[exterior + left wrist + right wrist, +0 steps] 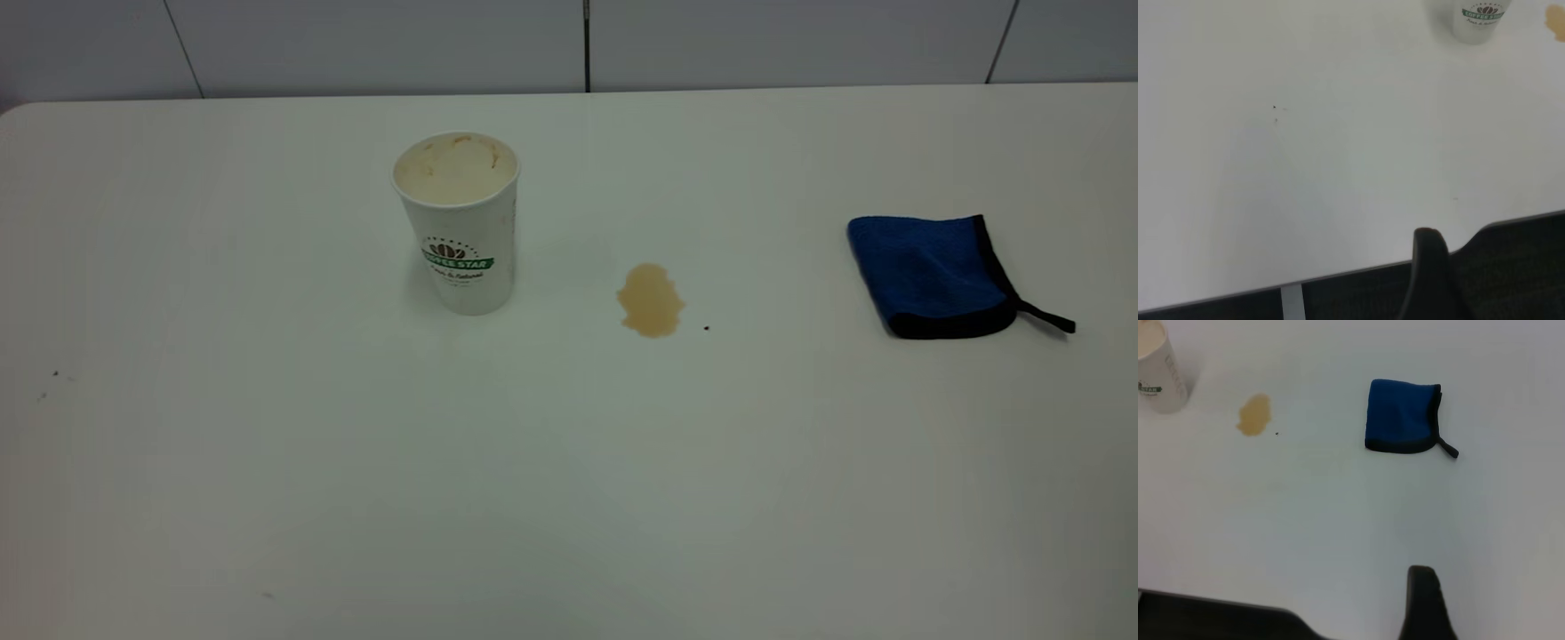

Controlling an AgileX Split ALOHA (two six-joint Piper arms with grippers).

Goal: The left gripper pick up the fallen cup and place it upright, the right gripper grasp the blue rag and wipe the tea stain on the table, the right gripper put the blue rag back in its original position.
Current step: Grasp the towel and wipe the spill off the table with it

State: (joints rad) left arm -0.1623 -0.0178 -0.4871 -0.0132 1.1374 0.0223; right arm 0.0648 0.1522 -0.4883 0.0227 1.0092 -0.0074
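The blue rag has to wipe the tea stain [651,300], so my right gripper needs to grab the rag next by the middle of its cloth [925,265].
The cup [458,222] stands upright on the white table [356,462], left of centre, with its mouth up and a tea-stained inside. The tea stain [651,300] is a light-brown blotch just right of the cup. The blue rag [929,276] lies folded at the right, its black loop tail pointing right. Neither gripper shows in the exterior view. The left gripper [1430,267] is back at the table's near edge, far from the cup [1478,17]. The right gripper [1423,593] is over bare table, well short of the rag [1401,417] and the stain [1255,415].
A tiny dark speck [707,328] lies just right of the stain. A tiled wall [587,44] runs behind the table's far edge. The table's near edge [1338,275] shows in the left wrist view, with dark floor below it.
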